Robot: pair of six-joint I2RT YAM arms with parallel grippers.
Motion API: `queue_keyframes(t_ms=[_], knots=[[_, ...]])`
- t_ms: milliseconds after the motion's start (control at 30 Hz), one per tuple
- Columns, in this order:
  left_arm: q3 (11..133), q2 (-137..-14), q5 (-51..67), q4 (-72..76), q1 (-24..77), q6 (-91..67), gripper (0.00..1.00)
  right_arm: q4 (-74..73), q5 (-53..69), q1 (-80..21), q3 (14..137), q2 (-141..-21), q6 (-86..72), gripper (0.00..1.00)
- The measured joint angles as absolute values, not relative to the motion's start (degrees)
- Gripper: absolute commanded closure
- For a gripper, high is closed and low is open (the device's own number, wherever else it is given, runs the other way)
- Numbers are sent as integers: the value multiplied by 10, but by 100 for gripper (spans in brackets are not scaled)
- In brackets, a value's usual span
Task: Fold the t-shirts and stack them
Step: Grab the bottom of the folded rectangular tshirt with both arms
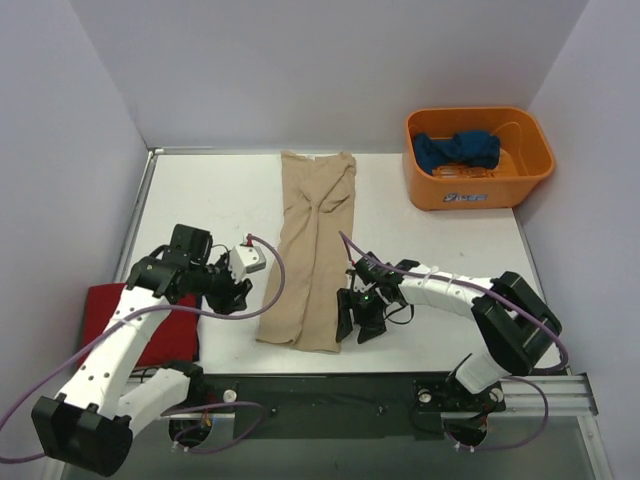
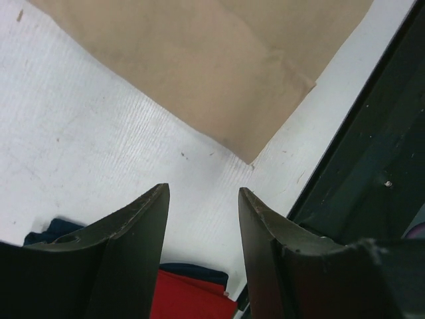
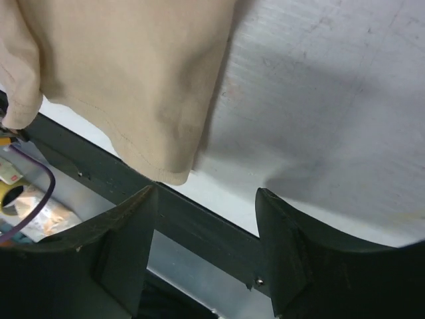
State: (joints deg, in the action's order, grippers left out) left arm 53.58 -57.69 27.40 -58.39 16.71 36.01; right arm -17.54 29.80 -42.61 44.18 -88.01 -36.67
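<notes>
The left gripper grabs the tan t-shirt's near-end corner opposite my right gripper's corner next, to fold the near end evenly over the strip.
The tan t-shirt (image 1: pixel 312 255) lies folded into a long narrow strip down the middle of the table. Its near corner shows in the left wrist view (image 2: pixel 219 80) and in the right wrist view (image 3: pixel 133 73). My left gripper (image 1: pixel 238 294) is open and empty, just left of the strip's near end. My right gripper (image 1: pixel 356 322) is open and empty, just right of that end. A folded red t-shirt (image 1: pixel 150 322) lies at the table's near left, with a dark blue one under it (image 2: pixel 199 271). Another dark blue garment (image 1: pixel 457 150) sits in the orange bin.
The orange bin (image 1: pixel 478 188) stands at the far right corner. A black rail (image 1: pixel 330 390) runs along the near table edge below both grippers. Walls close in the left, back and right sides.
</notes>
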Motion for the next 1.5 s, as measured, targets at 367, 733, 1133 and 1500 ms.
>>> queue_keyframes(t_ms=[367, 733, 1133, 1500], knots=[[491, -520, 288, -558, 284, 362, 44, -21, 408, -432, 388, -949, -435, 100], [453, -556, 255, -542, 484, 428, 35, -50, 427, -356, 249, -821, -451, 100], [312, -617, 177, -339, 641, 575, 36, -128, 409, -357, 291, -839, -416, 74], [259, -629, 155, -245, 643, 622, 100, -121, 423, -394, 292, -857, -428, 100]])
